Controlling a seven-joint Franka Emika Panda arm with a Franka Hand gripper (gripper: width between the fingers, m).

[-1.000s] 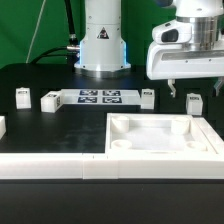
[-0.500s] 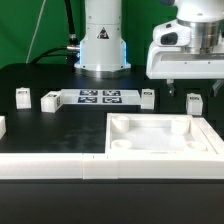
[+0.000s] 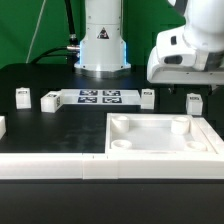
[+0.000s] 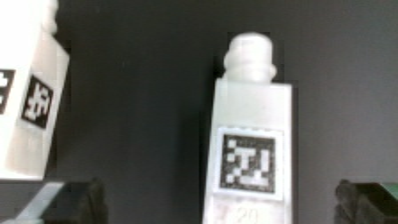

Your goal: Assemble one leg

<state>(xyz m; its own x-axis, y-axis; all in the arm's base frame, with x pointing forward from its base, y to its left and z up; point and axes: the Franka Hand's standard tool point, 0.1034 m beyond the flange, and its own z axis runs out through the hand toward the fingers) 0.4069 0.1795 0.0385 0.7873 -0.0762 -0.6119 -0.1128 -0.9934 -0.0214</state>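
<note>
My gripper lowers next, before it closes on the white leg (image 3: 194, 104) (image 4: 247, 155), since it hangs above the leg and closing now would miss the leg.
In the wrist view a white leg (image 4: 249, 130) lies on the black table, its tagged face up and its rounded peg end pointing away from the gripper. My gripper (image 4: 217, 198) is open, with one dark finger (image 4: 63, 200) on each side of the leg's near end and apart from it. In the exterior view the white hand (image 3: 185, 55) hangs tilted above the leg on the right (image 3: 194, 102), and its fingers show faintly there. Three more legs (image 3: 22, 96) (image 3: 48, 101) (image 3: 147, 97) lie on the table.
The marker board (image 3: 98, 97) lies at the back centre. The large white recessed panel (image 3: 150, 150) lies in front of the hand. A white wall (image 3: 60, 165) runs along the front. Another white tagged leg (image 4: 27, 95) shows at the wrist view's edge.
In the exterior view the hand has tilted nearly in place; its fingers, which showed below it before, still show.
</note>
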